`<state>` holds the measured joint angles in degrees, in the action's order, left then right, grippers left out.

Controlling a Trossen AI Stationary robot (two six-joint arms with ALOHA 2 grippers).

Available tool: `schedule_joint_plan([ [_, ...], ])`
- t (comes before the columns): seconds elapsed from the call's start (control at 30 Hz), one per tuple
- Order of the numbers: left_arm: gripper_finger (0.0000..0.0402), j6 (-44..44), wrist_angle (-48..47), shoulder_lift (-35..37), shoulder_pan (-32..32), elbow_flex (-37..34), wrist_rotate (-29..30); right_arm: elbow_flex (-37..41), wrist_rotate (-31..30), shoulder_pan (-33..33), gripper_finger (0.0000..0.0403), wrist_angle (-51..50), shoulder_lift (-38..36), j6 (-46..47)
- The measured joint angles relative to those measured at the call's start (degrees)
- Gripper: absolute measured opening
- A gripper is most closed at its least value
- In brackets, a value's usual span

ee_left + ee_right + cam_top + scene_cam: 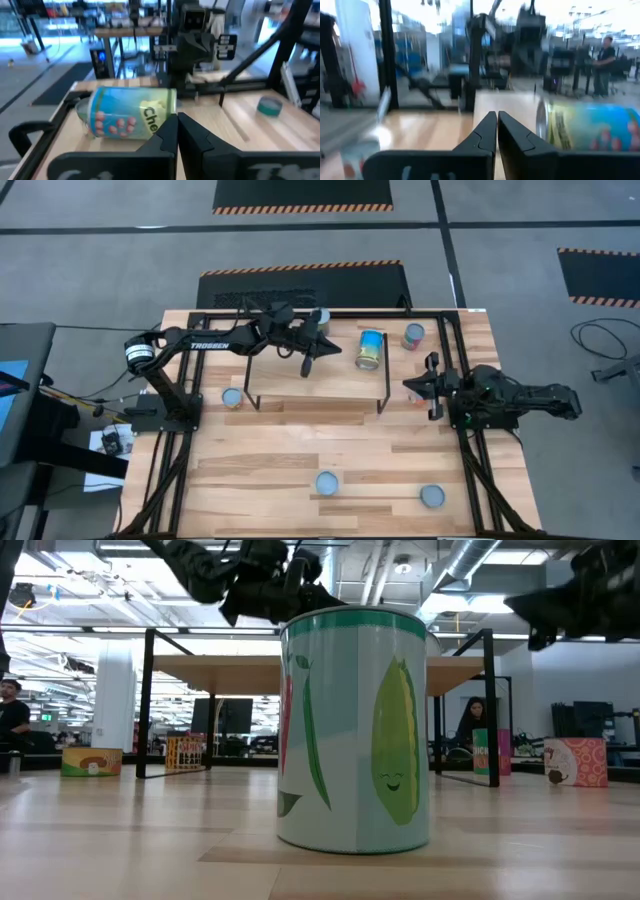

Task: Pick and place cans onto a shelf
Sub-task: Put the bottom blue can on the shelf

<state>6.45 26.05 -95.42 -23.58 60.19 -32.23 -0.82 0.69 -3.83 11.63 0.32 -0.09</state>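
Note:
My right gripper is to stand the can up on the shelf (300,385), so it should next grab the can by its silvery rimmed end (367,362).
The shelf (300,385) is a light board on black legs in the middle of the table's far half. A teal and yellow-green can (370,348) lies on its side on the shelf's right end; it also shows in the left wrist view (125,117) and the right wrist view (592,127). My left gripper (307,366) is shut and empty above the shelf, left of that can and apart from it. My right gripper (412,386) is shut and empty just past the shelf's right end. Another can (320,318) stands by the shelf's far edge, partly hidden by my left arm.
Upright cans stand on the table: one right of the shelf at the far side (412,335), one left of the shelf (232,397), two near the front edge (326,482) (432,496). The front-middle one fills the low view (355,730). A black frame (458,360) rims the table.

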Motion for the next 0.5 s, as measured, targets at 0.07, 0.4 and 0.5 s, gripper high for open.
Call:
schedule_joint_plan([
  [0.07, 0.0, -1.43, 3.77, 0.0, -0.95, -1.93, -1.65, 0.02, -0.42, 0.15, 0.004, 3.48, 0.06, 0.64],
  [0.4, 0.0, 3.79, 8.51, -0.04, -1.2, -5.34, -1.93, -3.97, -9.29, -0.29, 0.0009, 10.89, 12.43, -3.23],
  [0.5, 0.0, 4.27, 8.89, 0.65, -1.39, -5.34, -1.55, -7.3, -12.34, -0.27, 0.0016, 9.0, 20.7, -3.08],
])
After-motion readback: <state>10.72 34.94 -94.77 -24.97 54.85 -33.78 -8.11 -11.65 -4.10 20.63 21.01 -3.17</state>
